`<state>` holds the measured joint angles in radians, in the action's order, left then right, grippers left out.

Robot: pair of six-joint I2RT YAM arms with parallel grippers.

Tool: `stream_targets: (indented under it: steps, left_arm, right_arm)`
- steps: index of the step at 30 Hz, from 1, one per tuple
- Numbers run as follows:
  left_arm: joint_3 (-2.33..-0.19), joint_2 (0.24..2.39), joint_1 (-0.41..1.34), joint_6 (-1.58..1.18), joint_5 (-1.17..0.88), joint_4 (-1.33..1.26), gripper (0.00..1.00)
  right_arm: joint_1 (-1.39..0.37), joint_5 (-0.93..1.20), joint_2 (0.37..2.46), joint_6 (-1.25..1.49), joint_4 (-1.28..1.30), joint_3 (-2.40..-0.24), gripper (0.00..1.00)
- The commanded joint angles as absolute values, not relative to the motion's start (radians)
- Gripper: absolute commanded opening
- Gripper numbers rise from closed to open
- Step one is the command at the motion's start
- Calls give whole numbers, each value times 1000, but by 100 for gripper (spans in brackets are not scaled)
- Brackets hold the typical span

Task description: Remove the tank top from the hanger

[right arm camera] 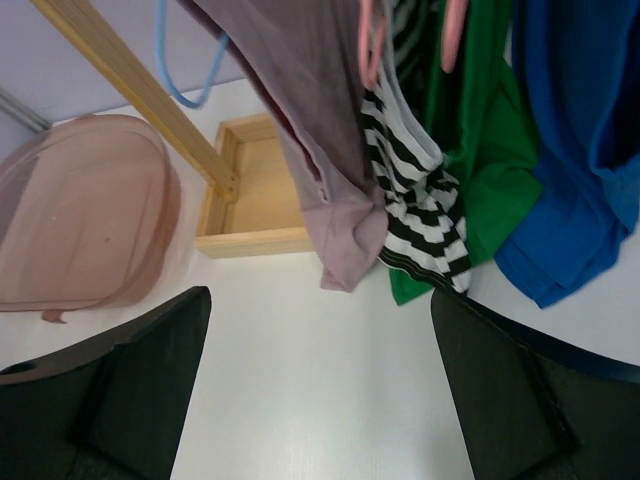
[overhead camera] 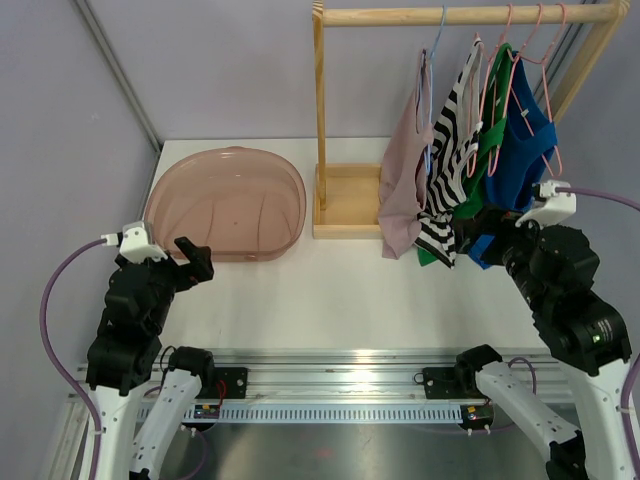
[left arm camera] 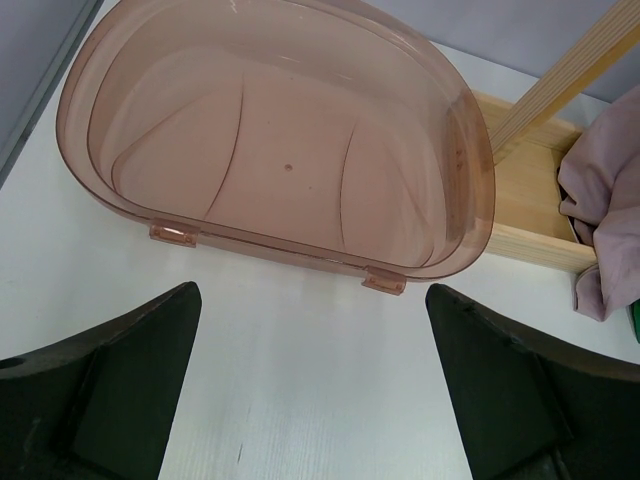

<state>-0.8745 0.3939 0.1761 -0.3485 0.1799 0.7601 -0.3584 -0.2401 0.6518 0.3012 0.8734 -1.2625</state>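
The right gripper grabs the blue hanger by its near arm, below the hook (overhead camera: 430, 112) (right arm camera: 163, 47) next, which leaves hook and far side free to remove the tank top.
Several tops hang on a wooden rack (overhead camera: 470, 15): a mauve tank top (overhead camera: 405, 190) on a blue hanger (overhead camera: 428, 70), then a black-and-white striped top (overhead camera: 448, 170), a green top (overhead camera: 487, 150) and a blue top (overhead camera: 522, 150) on pink hangers (overhead camera: 540, 70). My right gripper (overhead camera: 490, 235) is open and empty, low beside the hems of the blue and green tops. In the right wrist view (right arm camera: 320, 295) the mauve top (right arm camera: 320, 150) and the striped top (right arm camera: 420, 190) hang ahead of it. My left gripper (overhead camera: 195, 260) is open and empty, just in front of the pink tub.
An empty translucent pink tub (overhead camera: 225, 205) sits at the back left, close ahead in the left wrist view (left arm camera: 280, 150). The rack's wooden base tray (overhead camera: 345, 200) stands right of it. A rail with the arm bases runs along the near edge.
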Motion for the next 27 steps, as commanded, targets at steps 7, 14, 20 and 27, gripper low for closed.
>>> stream_targets:
  steps: [7,14,20,27]
  left_arm:
    - [-864,411,181,-341,144,700,99]
    - [-862,416,183,-342,138,699,99]
    - [-862,417,183,-341,138,699,99]
    - [-862,414,183,-341,135,699,99]
  right_arm:
    - [-364,-69,1018,259,704,-1638,91]
    - [-364,-215,1346,189,793,-1969,76]
    - [-364,-268,1610,130,916,-2298,67]
    - [-365,-376,1766,80,939,-2456,59]
